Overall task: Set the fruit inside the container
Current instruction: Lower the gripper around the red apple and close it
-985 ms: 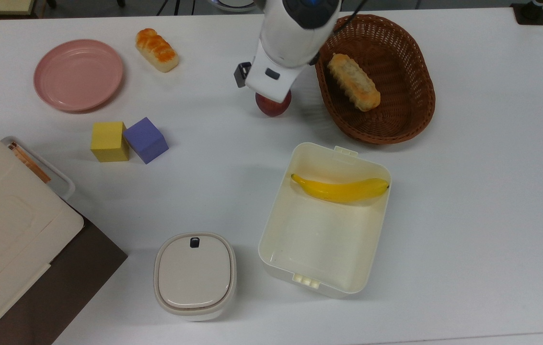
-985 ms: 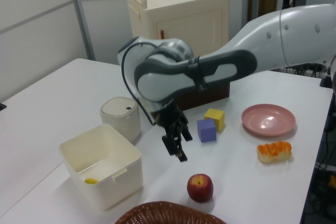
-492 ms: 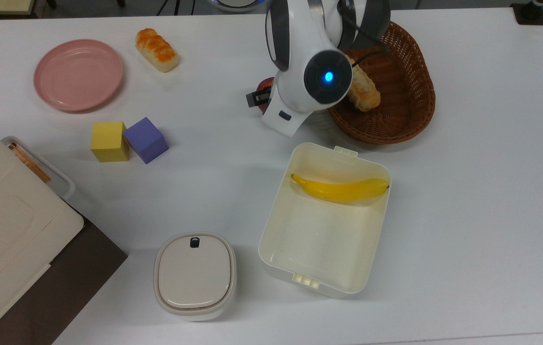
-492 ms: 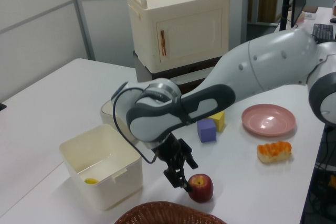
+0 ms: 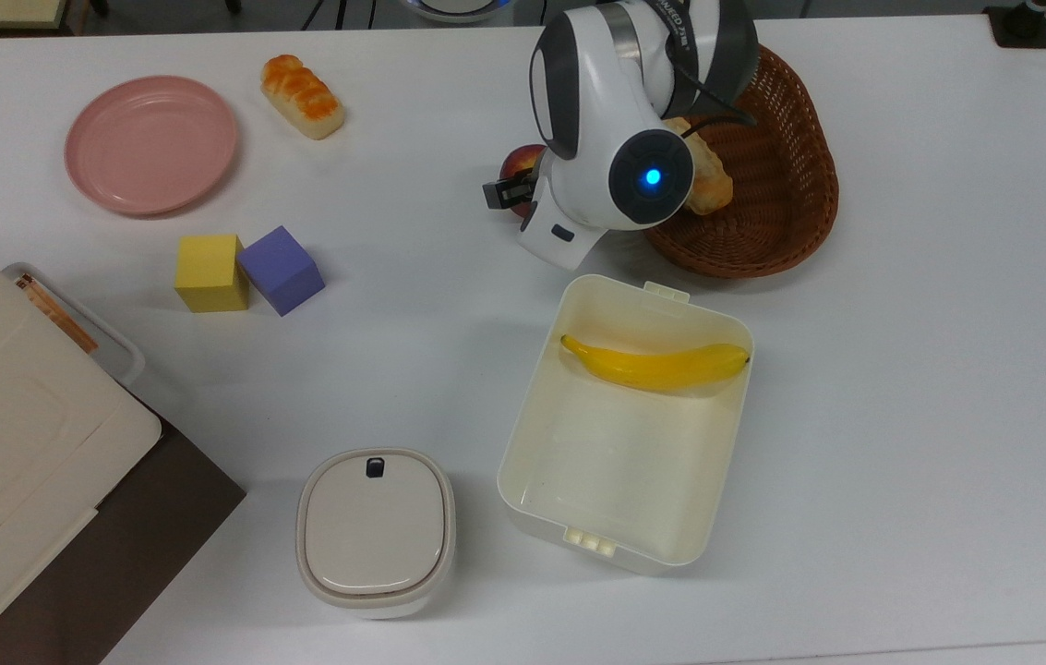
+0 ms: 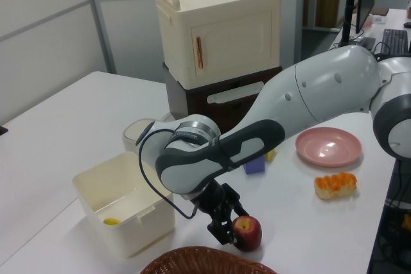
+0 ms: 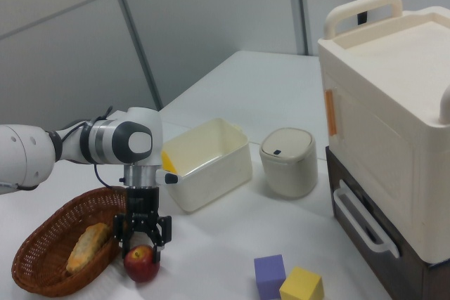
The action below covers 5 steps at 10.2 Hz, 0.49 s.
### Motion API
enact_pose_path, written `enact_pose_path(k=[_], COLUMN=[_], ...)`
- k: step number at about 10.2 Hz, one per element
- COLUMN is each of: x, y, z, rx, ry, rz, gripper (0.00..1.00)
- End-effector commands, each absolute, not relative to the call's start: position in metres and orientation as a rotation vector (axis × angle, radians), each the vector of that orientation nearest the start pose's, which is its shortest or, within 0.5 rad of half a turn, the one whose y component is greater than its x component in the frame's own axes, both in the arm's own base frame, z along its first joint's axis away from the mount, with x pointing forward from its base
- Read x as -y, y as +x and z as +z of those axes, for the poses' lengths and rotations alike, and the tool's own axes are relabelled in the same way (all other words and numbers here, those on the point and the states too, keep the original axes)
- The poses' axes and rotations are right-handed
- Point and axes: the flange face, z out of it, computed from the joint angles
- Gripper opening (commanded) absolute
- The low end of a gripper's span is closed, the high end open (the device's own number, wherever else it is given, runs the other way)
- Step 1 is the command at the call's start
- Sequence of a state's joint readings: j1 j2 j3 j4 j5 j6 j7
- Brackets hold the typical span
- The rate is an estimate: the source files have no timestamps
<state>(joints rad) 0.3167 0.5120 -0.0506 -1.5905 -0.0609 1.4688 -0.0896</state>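
My gripper is to grab the fruit around its rounded body [image 6: 248,235], so the fruit can go into the container [image 6: 122,203].
The fruit [image 5: 519,160] is round and dark red with a yellowish dimple. It rests on the white table beside the wicker basket, half hidden under the arm in the top view. In the right view my gripper [image 7: 143,246] points straight down over the fruit [image 7: 142,265], open, with a finger on each side of its upper half. The left view shows the gripper [image 6: 233,226] low against the fruit [image 6: 249,233]. The container [image 5: 523,416], a cream-white rectangular box, stands just toward the top view's bottom and holds a banana [image 5: 656,366].
A brown wicker basket [image 5: 786,189] with a bread loaf [image 5: 707,185] sits right beside the fruit. At the top view's left lie a pink plate [image 5: 150,143], another loaf [image 5: 301,85], and a yellow cube [image 5: 209,272] and a purple cube [image 5: 281,270]. A lidded white box [image 5: 375,531] stands beside the container.
The arm has swung toward the fruit and come down. The gripper was above and beside the fruit; now it straddles it. The fruit has moved slightly.
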Motion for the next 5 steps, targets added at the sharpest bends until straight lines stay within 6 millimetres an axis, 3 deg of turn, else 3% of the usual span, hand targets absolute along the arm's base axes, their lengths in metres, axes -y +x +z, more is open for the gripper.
enact_pose_path(k=[1,5], x=[-0.153,-0.172], y=[0.58,0.588], z=[0.325,0.403], rx=[0.651,0.626], ry=[-3.044,-3.115], rz=[1.059,0.859], gripper=[0.14,0.13])
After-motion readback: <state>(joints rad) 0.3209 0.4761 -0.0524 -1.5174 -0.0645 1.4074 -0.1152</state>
